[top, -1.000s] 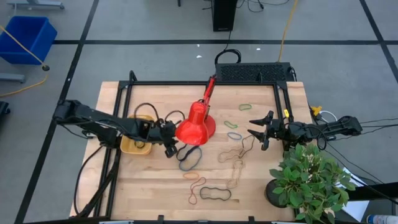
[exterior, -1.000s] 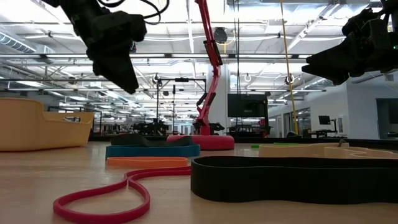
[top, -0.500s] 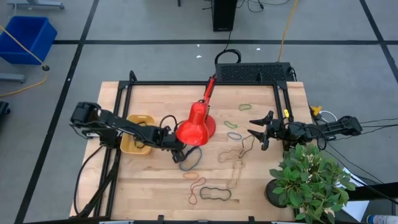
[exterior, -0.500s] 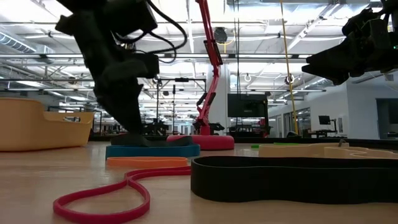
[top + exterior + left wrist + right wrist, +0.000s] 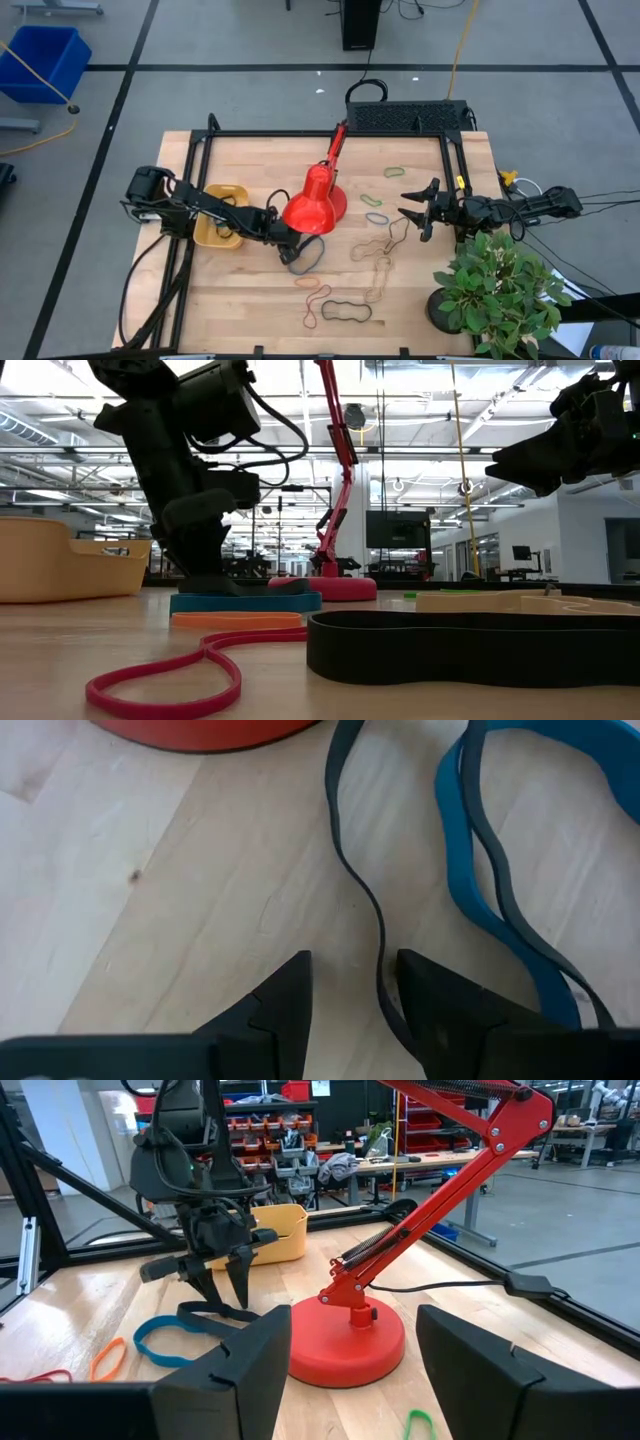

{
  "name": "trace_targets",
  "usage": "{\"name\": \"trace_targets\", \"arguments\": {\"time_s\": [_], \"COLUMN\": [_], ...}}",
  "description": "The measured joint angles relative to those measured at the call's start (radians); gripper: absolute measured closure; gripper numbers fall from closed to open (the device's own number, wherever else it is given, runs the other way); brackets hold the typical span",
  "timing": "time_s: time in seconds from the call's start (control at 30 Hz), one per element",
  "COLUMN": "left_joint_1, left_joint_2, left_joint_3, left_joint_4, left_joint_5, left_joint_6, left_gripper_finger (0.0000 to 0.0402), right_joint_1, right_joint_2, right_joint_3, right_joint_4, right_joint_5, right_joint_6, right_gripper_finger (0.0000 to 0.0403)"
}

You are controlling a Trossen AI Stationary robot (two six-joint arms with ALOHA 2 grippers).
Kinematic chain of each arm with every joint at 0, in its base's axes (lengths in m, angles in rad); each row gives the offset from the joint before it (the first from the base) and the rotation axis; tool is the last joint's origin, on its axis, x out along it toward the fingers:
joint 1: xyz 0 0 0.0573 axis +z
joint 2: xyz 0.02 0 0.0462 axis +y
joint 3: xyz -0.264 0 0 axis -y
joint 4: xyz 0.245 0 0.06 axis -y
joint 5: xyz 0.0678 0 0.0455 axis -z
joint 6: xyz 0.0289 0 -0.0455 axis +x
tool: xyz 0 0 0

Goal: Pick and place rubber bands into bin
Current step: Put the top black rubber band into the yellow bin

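My left gripper should next grab the black rubber band by its single loose piece [image 5: 378, 950], to bring it into the yellow-orange bin.
My left gripper [image 5: 290, 251] is open and low over the table, just near of the red lamp's base [image 5: 318, 208]. Its fingers stand on either side of a strand of a black rubber band [image 5: 352, 890] that lies flat on the wood, with a blue band [image 5: 470, 870] beside it. The yellow-orange bin [image 5: 222, 229] stands on the table to the left of this gripper. My right gripper [image 5: 418, 213] is open and empty, above the table at the right. More bands lie flat: orange [image 5: 307, 283], red [image 5: 317, 306], black [image 5: 346, 312], tan [image 5: 378, 270], green [image 5: 394, 171]. My left gripper comes at the black band from above, pointing down, one finger [image 5: 285, 1005] on each side of a single strand [image 5: 382, 955] that runs along the gap. The band lies flat on the table. I cannot tell whether the fingers touch it.
The red desk lamp [image 5: 322, 180] stands mid-table, right beside my left gripper. A potted plant [image 5: 500, 290] fills the near right corner. A black frame [image 5: 300, 134] runs round the table's far and side edges. A blue crate [image 5: 45, 60] stands on the floor at far left.
My left gripper has gone from beside the bin toward the table's right and near edge and down, from well above the wood to table level at the black and blue bands. The bands have not moved.
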Motion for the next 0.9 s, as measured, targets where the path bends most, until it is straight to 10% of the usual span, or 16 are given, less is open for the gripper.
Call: {"name": "trace_targets", "arguments": {"time_s": [0.43,0.9], "left_joint_1": [0.001,0.001], "left_joint_2": [0.000,-0.140], "left_joint_3": [0.000,-0.002], "left_joint_4": [0.004,-0.145], "left_joint_5": [0.043,0.106], "left_joint_6": [0.042,0.055], "left_gripper_finger": [0.0390,0.0396], "right_joint_1": [0.000,0.000], "right_joint_2": [0.000,0.001], "right_joint_3": [0.000,0.000], "right_joint_4": [0.000,0.000], "right_joint_5": [0.000,0.000], "right_joint_6": [0.000,0.000], "right_gripper_finger": [0.0193,0.0193]}}
